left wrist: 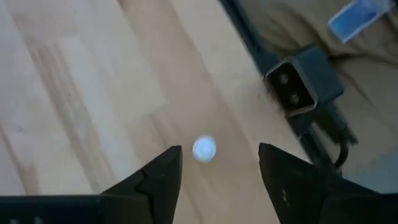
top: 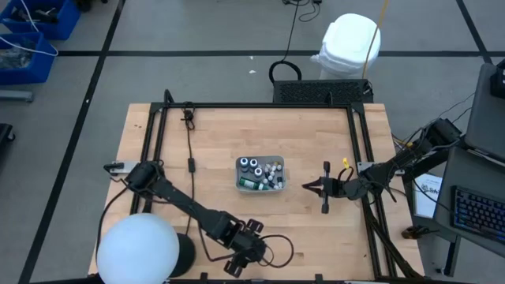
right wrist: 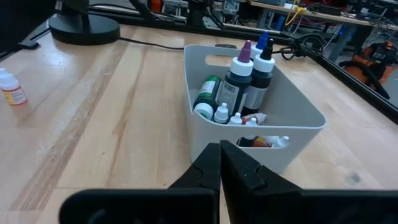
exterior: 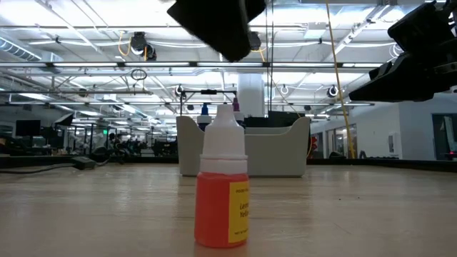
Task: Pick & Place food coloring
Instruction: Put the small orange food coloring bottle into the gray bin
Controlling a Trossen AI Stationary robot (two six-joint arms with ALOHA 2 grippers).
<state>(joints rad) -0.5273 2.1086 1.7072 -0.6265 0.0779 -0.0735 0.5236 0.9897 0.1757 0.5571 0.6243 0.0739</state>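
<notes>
The left gripper picks up the food coloring bottle by its white cap (left wrist: 204, 149) next, to place the bottle in the grey tray.
A small orange food coloring bottle (exterior: 223, 187) with a white cap and a yellow label stands upright on its base near the table's front edge; it also shows far off as a small bottle (right wrist: 11, 87). My left gripper (left wrist: 217, 158) hangs open above it, pointing steeply down, and the bottle's white cap (left wrist: 204, 149) shows between the fingers, apart from both. A grey tray (top: 258, 173) at the table's middle holds several more bottles (right wrist: 239, 81). My right gripper (top: 312, 187) waits shut to the right of the tray.
A white globe lamp (top: 136, 248) on a black base stands at the near left corner, and its cable runs up the table's left part to the far edge. A black frame rail and a small dark camera (left wrist: 303, 87) lie just in front of the bottle. Bare wood lies between bottle and tray.
</notes>
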